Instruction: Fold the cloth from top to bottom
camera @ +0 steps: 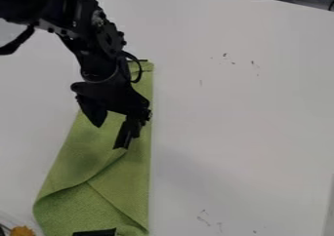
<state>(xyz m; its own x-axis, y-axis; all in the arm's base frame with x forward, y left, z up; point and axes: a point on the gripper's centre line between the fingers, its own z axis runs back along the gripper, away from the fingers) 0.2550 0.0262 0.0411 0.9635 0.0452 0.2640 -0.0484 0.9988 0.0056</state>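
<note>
Next, my gripper grabs the cloth by its upper edge. Then my gripper folds the cloth from top to bottom.
My gripper (110, 135) hangs over the upper middle of the green cloth (78, 154), its two fingers spread apart and pointing down. No cloth can be seen pinched between them. The cloth lies as a long strip from near the arm's wrist down to the view's bottom edge, narrow at the top and wider below. A folded edge runs diagonally from just below the right fingertip toward the lower left, and another crease slants to the lower right. The arm and gripper hide part of the cloth's upper end.
The white table (241, 118) extends to the right of the cloth, with small dark marks on it. A black object (95, 233) is at the cloth's bottom end. An orange item (22, 231) sits at the lower left corner. Dark objects are beyond the table's upper right edge.
</note>
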